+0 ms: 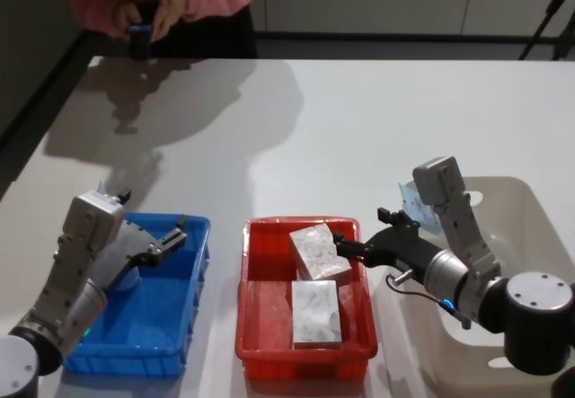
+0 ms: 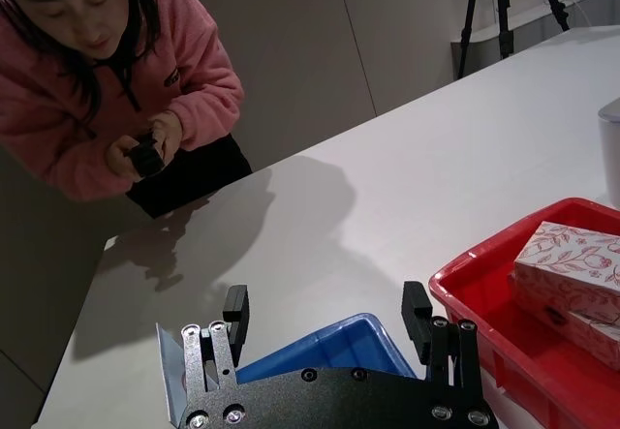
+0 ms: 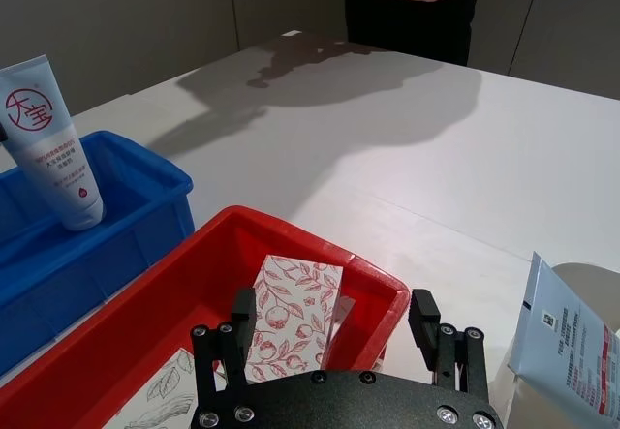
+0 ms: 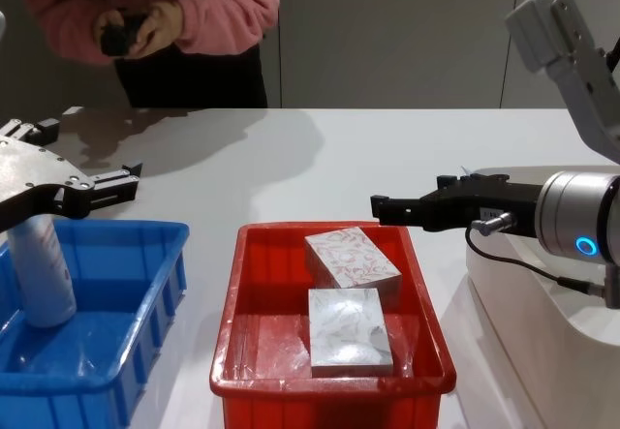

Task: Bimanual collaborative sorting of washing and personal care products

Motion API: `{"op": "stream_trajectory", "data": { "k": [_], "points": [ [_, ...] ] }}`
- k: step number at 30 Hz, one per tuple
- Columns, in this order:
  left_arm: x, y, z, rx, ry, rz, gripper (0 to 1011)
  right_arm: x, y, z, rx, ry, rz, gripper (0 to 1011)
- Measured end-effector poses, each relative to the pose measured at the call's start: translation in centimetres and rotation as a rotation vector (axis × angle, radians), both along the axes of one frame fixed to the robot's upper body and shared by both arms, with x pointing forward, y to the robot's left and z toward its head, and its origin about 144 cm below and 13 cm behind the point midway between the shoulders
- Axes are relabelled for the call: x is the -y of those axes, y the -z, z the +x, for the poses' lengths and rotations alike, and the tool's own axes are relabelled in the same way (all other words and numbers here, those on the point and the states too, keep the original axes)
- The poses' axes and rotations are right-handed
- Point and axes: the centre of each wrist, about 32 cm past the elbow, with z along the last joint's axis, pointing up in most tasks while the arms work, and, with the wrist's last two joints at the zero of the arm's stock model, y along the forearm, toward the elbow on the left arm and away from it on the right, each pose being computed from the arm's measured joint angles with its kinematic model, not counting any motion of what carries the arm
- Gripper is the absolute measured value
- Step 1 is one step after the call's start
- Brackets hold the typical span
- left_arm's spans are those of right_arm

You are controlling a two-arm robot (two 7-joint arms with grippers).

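My right gripper should next grab the white box with the red leaf pattern by its long side edges. Then it can sort the box into the white tub [image 4: 528, 347].
A white box with a red leaf pattern [image 1: 316, 250] leans tilted in the red crate [image 1: 249, 313]. A grey-green leaf box [image 1: 316, 313] lies flat in front of it. My right gripper [image 1: 346, 243] hangs open just above the red-leaf box [image 3: 291, 318], its fingers [image 3: 423, 318] spread and holding nothing. A pale blue tube [image 4: 44, 274] stands cap-down in the blue crate [image 4: 160, 274]. My left gripper [image 4: 121, 182] hovers open and empty over that crate's far edge. Another pale blue tube [image 3: 567, 342] leans in the white tub [image 1: 539, 200].
The three containers stand in a row along the table's near edge: blue crate at the left, red crate in the middle, white tub at the right. Bare white tabletop [image 1: 341, 137] stretches behind them.
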Motion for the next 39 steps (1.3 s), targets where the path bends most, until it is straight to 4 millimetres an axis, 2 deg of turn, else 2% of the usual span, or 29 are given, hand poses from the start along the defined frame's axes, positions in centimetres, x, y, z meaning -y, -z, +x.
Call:
{"op": "stream_trajectory", "data": {
  "k": [19, 39],
  "points": [
    [0.0, 0.0, 0.0, 0.000, 0.000, 0.000, 1002, -2.3, -0.2, 0.7, -0.031, -0.015, -0.020, 1001],
    [0.0, 0.0, 0.0, 0.000, 0.000, 0.000, 1002, -3.3, 0.5, 1.6, -0.076, 0.009, -0.038, 1001]
  ]
}}
